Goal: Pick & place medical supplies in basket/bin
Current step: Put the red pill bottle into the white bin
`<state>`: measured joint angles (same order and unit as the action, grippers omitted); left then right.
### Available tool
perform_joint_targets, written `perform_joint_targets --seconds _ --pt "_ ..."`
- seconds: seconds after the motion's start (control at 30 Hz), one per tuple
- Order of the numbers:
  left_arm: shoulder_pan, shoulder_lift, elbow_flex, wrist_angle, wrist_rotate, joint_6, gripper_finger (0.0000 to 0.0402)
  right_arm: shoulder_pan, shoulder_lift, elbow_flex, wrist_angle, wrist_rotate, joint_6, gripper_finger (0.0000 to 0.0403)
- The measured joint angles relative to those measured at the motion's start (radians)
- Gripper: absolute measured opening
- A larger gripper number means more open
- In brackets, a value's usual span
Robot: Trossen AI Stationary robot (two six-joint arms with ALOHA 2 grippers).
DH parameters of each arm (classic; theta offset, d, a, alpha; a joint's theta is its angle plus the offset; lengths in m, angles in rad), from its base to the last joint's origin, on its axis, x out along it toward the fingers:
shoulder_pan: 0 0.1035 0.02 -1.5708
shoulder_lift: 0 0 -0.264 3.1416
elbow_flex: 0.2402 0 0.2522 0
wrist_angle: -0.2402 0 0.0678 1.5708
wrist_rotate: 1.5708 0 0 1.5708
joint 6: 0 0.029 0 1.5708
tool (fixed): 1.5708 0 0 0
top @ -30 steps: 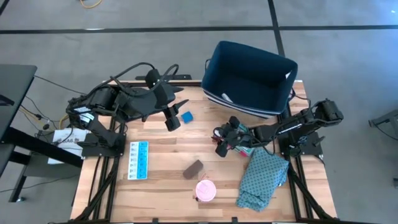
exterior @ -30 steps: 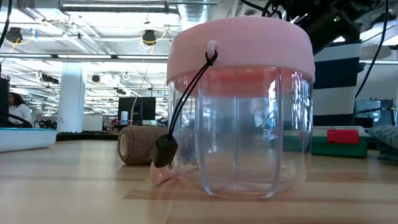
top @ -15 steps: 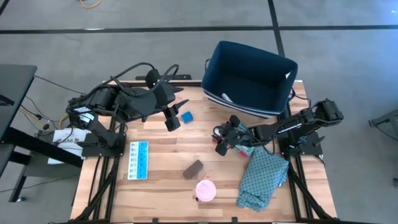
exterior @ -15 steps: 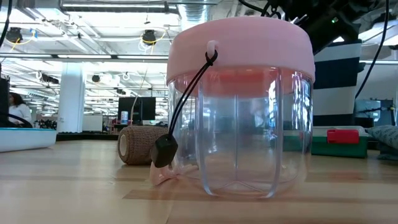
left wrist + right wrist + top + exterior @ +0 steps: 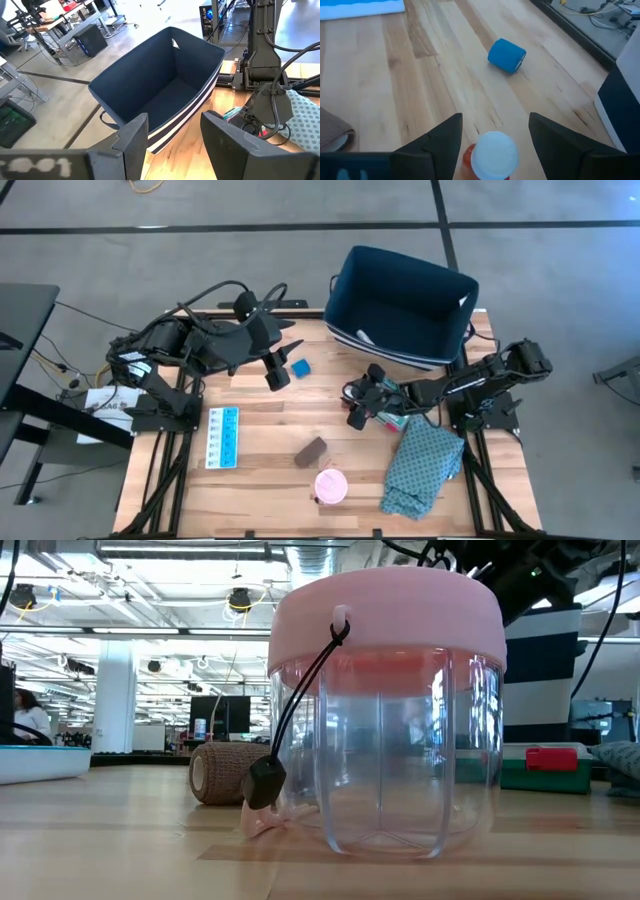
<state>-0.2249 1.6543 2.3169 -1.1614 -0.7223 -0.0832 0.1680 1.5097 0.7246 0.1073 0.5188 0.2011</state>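
My right gripper should grab the red bottle's white cap next. Then it can put the bottle in the navy basket.
My right gripper is open low over the table's middle right. A small red bottle with a white cap stands between its fingers, with a gap on each side. The navy basket stands at the far right. My left gripper hangs open and empty above the table, beside the blue roll. Lying on the table are the light-blue pill organizer, the brown roll and the green-red box. A pink-lidded clear cup stands near the front edge.
A teal patterned cloth lies at the near right, just in front of my right gripper. The pink-lidded cup fills most of the low view. The basket's striped wall faces the table's middle. Bare wood lies between the blue roll and the brown roll.
My right gripper has rolled slightly at the wrist while staying in place around the bottle. Nothing else has moved.
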Motion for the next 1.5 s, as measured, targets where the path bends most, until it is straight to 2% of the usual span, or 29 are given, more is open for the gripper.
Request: perform_joint_targets --seconds 0.5,0.63,0.87,1.13,1.33,1.5 --pt "0.000 0.000 0.000 -0.002 0.000 0.014 0.0173 -0.021 0.000 0.001 -0.088 -0.026 0.062 0.0240" --pt "0.000 0.000 0.000 -0.002 0.000 0.014 0.0173 -0.035 0.000 0.001 -0.113 -0.085 0.070 0.0237" --pt "0.000 0.000 0.000 -0.002 0.000 0.014 0.0173 -0.040 0.000 0.001 -0.112 -0.122 0.071 0.0202" --pt "0.000 0.000 0.000 -0.002 0.000 0.013 0.0173 -0.040 0.000 0.001 -0.114 -0.125 0.070 0.0112" --pt "0.000 0.000 0.000 -0.027 -0.002 0.011 0.0173 -0.023 -0.012 0.001 -0.050 -0.136 0.046 0.0111" --pt "0.000 0.000 0.000 -0.038 -0.038 0.007 0.0173 0.014 -0.083 0.083 -0.026 -0.102 -0.091 0.0125"
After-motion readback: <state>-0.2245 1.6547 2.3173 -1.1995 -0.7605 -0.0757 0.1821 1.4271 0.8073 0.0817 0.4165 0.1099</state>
